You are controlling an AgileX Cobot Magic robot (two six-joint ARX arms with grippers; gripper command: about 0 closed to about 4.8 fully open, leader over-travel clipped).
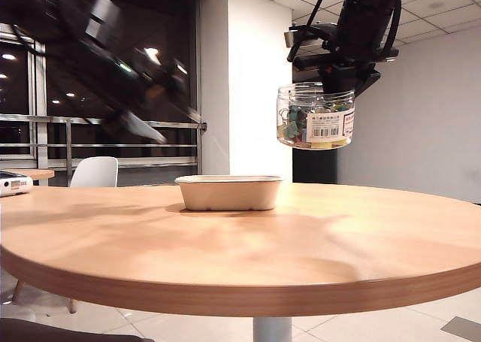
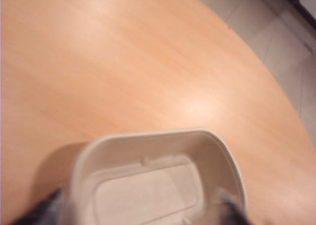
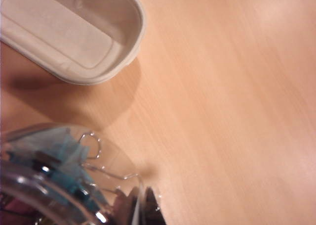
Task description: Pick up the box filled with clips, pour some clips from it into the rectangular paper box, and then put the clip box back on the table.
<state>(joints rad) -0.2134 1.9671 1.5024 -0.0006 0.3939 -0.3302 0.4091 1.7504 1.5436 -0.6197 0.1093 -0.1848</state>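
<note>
The paper box should be reached and gripped by my left gripper at its short-end rim (image 2: 77,178) to move it across the table, so that the opening (image 2: 148,188) stays free to catch clips.
The clear round box filled with clips (image 1: 316,116) hangs in the air above the table (image 1: 225,244), to the right of the rectangular paper box (image 1: 228,192). My right gripper (image 1: 331,77) holds it from above, shut on its rim (image 3: 140,190). Teal and other coloured clips (image 3: 59,156) show through the wall. The beige paper box (image 3: 139,32) stands on the table and looks empty. My left gripper (image 1: 143,128) is a motion-blurred streak high at the left. In the left wrist view its fingertips (image 2: 229,207) stand wide apart and open, with the paper box (image 2: 163,133) far below between them.
A white chair (image 1: 95,171) and a smaller table (image 1: 30,175) stand behind at the left. A white pillar and dark windows fill the background. The round table's edge curves close by (image 2: 276,86), with tiled floor beyond it.
</note>
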